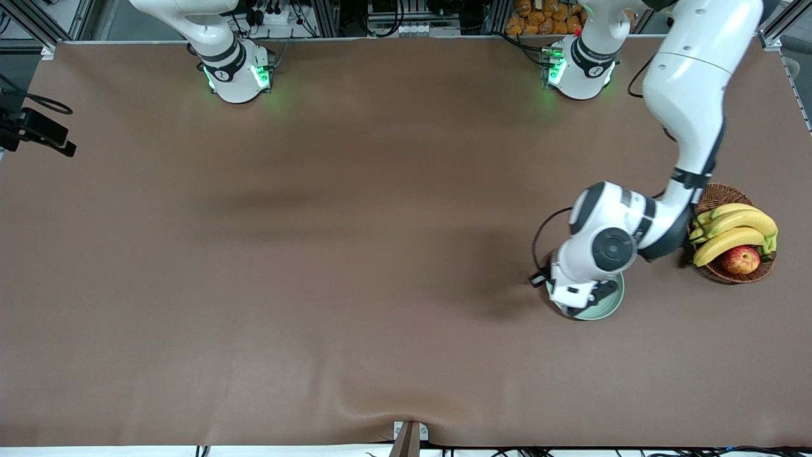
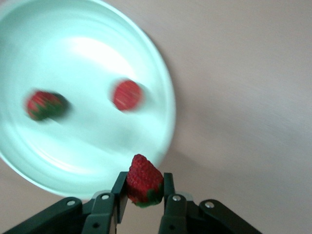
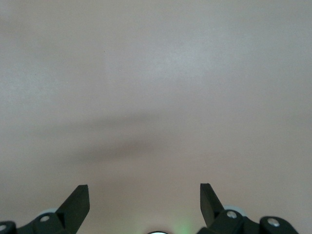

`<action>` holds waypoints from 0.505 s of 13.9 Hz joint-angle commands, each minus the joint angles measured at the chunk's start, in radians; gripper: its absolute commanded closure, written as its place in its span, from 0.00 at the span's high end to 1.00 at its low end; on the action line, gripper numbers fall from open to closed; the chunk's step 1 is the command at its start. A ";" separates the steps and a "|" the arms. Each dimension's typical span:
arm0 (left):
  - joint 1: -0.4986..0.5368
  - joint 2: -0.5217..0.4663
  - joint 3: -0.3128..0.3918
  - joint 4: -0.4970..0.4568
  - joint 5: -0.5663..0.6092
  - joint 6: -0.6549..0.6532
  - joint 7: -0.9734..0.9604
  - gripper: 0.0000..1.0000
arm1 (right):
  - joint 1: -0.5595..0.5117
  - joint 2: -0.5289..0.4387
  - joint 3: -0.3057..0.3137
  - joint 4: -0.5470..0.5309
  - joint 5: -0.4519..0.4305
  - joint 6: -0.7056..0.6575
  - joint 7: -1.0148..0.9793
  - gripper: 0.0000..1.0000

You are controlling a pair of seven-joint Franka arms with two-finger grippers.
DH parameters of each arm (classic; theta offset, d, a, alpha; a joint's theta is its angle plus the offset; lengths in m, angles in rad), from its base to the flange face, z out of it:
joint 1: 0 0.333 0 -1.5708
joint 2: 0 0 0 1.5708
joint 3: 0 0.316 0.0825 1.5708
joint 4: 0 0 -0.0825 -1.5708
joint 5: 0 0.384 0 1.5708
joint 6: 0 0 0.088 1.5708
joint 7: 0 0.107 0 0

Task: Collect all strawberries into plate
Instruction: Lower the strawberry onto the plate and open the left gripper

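Note:
The strawberry's green cap shows outside the mint-green rim, so it is too early to let go. My left gripper should keep hold of the strawberry and first move about 5 cm across, over the plate (image 2: pixel 63 161), and about 1 cm down.
The pale mint-green plate (image 1: pixel 610 307) lies on the brown table beside the wicker basket, mostly hidden under my left hand in the front view. In the left wrist view the plate (image 2: pixel 63 161) holds two strawberries, one with a green cap (image 2: pixel 45 105) and one nearer its rim (image 2: pixel 127 95). My left gripper (image 2: pixel 145 183) is shut on a third strawberry (image 2: pixel 144 179) and hangs over the plate's rim. The gripper shows over the plate in the front view (image 1: pixel 587 298). My right gripper (image 3: pixel 145 197) is open and empty over bare table; its arm waits near its base.
A brown wicker basket (image 1: pixel 729 273) with bananas (image 1: pixel 733 231) and a red-yellow apple (image 1: pixel 740 259) stands toward the left arm's end of the table, close to the left arm's elbow. A camera mount (image 1: pixel 38 130) sits at the right arm's end.

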 commanded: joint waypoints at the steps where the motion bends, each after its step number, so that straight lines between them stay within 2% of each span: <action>1: 0.043 -0.005 -0.006 -0.015 0.057 -0.029 0.054 0.00 | -0.011 -0.025 0.008 -0.034 -0.013 0.011 0.010 1.00; 2: 0.050 -0.002 -0.006 -0.015 0.058 -0.030 0.078 0.04 | -0.013 -0.025 0.006 -0.034 -0.010 0.014 0.009 1.00; 3: 0.066 -0.001 -0.005 -0.013 0.057 -0.030 0.101 0.30 | -0.016 -0.025 0.006 -0.036 -0.004 0.014 0.010 1.00; 4: 0.080 0.001 -0.005 -0.012 0.058 -0.030 0.113 0.90 | -0.017 -0.025 0.008 -0.036 -0.002 0.013 0.009 1.00; 5: 0.083 -0.002 -0.005 -0.007 0.058 -0.030 0.117 1.00 | -0.020 -0.025 0.008 -0.036 -0.002 0.008 0.004 1.00; 7: 0.088 -0.033 -0.006 -0.001 0.057 -0.032 0.130 1.00 | -0.020 -0.020 0.006 -0.028 -0.002 0.007 -0.020 1.00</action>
